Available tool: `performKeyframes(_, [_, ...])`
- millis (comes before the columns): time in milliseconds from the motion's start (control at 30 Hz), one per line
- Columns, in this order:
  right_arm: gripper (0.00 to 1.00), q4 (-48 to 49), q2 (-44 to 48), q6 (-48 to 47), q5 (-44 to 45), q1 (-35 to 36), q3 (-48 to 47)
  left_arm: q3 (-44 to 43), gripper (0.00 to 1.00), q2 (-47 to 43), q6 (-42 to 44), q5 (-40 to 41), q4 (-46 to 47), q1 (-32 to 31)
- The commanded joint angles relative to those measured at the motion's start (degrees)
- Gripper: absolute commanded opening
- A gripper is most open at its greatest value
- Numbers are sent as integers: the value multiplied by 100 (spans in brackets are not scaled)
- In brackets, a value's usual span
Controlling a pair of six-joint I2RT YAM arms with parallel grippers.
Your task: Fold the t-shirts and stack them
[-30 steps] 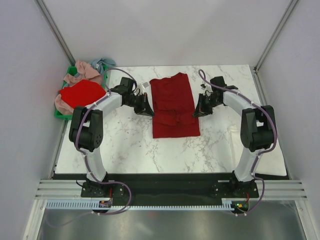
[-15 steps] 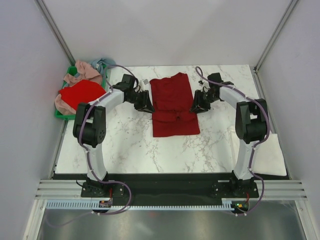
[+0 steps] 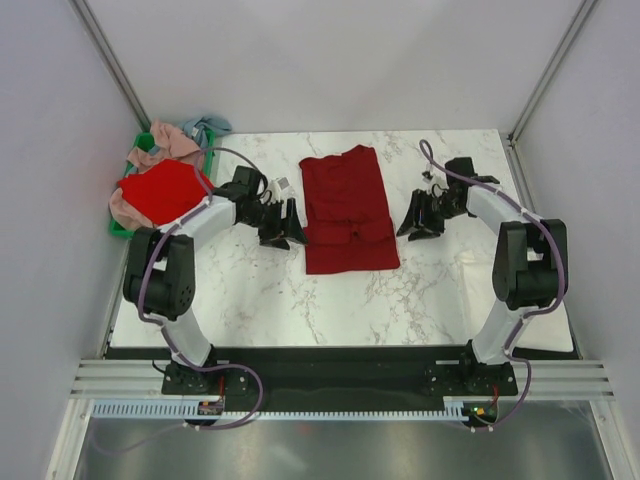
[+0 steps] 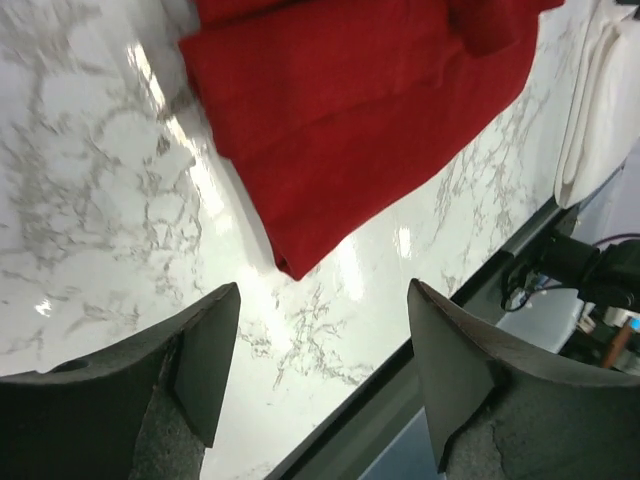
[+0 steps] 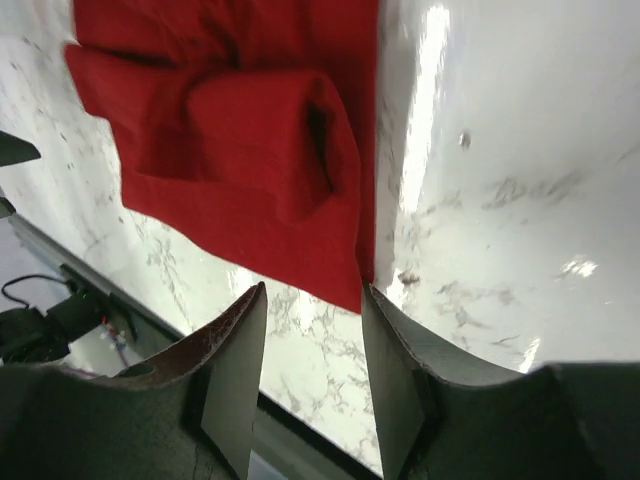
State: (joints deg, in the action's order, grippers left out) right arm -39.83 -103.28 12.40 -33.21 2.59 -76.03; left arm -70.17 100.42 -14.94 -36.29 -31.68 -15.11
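Observation:
My right gripper is to grab the dark crimson t-shirt (image 3: 345, 208) next, by its near-end corner. I will then fold that end of the t-shirt over onto its far end.
A dark crimson t-shirt (image 3: 345, 208) lies flat in the middle of the table, its sides folded inward into a long strip. My left gripper (image 3: 284, 228) stands just off its left edge, open and empty. In the left wrist view the t-shirt (image 4: 370, 100) lies beyond the left gripper (image 4: 325, 370), apart from both fingers. My right gripper (image 3: 411, 222) stands off the right edge, open. In the right wrist view the t-shirt (image 5: 230, 150) shows a tucked sleeve, and its corner hangs close to the tip of one finger of the right gripper (image 5: 313, 375); nothing lies between the jaws.
A green crate (image 3: 121, 229) at the table's left edge holds a bright red t-shirt (image 3: 160, 190), a pink one (image 3: 165, 140) and a light blue one (image 3: 205, 127). A white folded cloth (image 4: 592, 100) lies near the table's front right. Grey walls close in three sides.
Both grippers went from shut to open and drew back sideways from the crimson t-shirt, the left one to the left, the right one to the right. The t-shirt stays folded.

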Motion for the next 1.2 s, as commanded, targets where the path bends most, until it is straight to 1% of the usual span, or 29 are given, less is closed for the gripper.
performKeyframes(0, [51, -34, -262, 183, -563, -39, 667, 302, 76, 170, -272, -571, -14, 8])
performKeyframes(67, [51, -16, -350, 192, -633, -57, 756, 425, 77, 250, -342, -843, 30, 0])
performKeyframes(300, [52, 2, -403, 192, -731, -74, 1002, 627, 77, 592, -527, -1081, 215, -9])
performKeyframes(433, [52, 72, -429, 254, -774, -83, 1178, 663, 74, 768, -554, -1265, 268, -44])
performKeyframes(600, [52, 230, -543, 359, -827, -83, 1345, 689, 71, 996, -607, -1301, 347, -202])
performKeyframes(733, [51, 327, -737, 421, -862, -74, 1249, 689, 64, 1146, -747, -1328, 487, -281])
performKeyframes(800, [51, 353, -850, 429, -862, -74, 1187, 672, 64, 1216, -756, -1302, 540, -282])
performKeyframes(967, [50, 468, -1079, 535, -863, -57, 1073, 628, 58, 1217, -712, -1266, 531, -290])
performKeyframes(1000, [49, 477, -1097, 544, -845, -57, 1064, 636, 54, 1225, -712, -1284, 549, -290])
performKeyframes(1067, [48, 485, -1141, 561, -810, -57, 1081, 628, 50, 1269, -712, -1319, 558, -290])
performKeyframes(1167, [46, 494, -1141, 579, -801, -66, 1099, 601, 46, 1357, -721, -1407, 602, -299])
